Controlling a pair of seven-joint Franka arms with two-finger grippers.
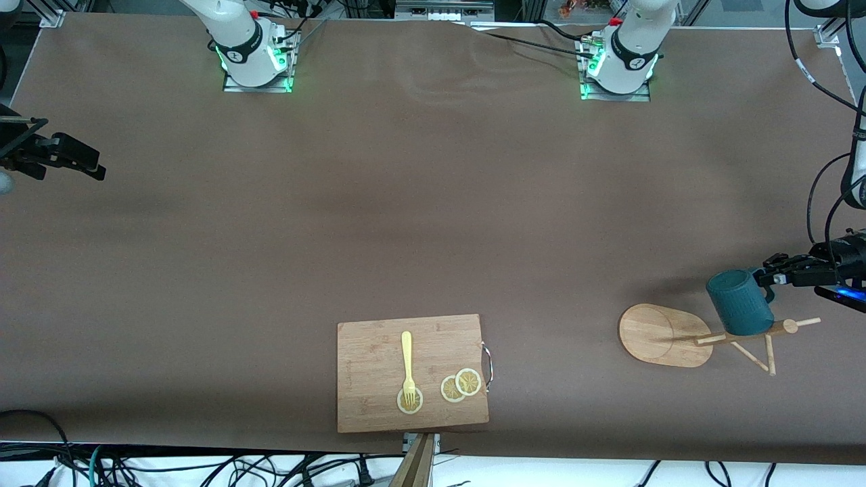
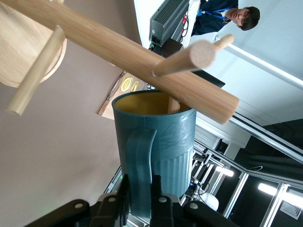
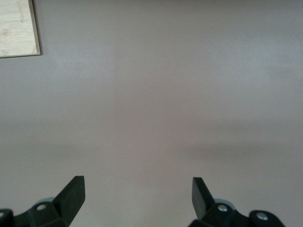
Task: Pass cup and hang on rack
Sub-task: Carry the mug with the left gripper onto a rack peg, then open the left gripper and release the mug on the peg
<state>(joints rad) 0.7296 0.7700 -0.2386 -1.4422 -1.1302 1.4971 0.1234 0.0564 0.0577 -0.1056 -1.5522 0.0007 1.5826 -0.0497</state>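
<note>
The cup's opening (image 2: 142,101) sits over the rack's peg (image 2: 173,105) and the cup would hang there, so it is time for my left gripper to open now.
The dark teal ribbed cup (image 1: 739,302) hangs in the air against the top of the bamboo rack (image 1: 659,335), at the left arm's end of the table. My left gripper (image 1: 770,278) is shut on the cup's loop handle. In the left wrist view the handle (image 2: 140,156) sits between the fingers (image 2: 158,191). The cup (image 2: 165,142) has its yellowish mouth up against the rack's post (image 2: 118,49), and the end of a peg (image 2: 173,104) shows at the mouth. My right gripper (image 1: 88,162) waits open and empty over bare table (image 3: 137,194) at the right arm's end.
A rectangular bamboo cutting board (image 1: 372,352) lies near the front edge. It carries a yellow fork (image 1: 406,358) and lemon slices (image 1: 460,385). One of its corners shows in the right wrist view (image 3: 16,28). Cables hang at the table's ends.
</note>
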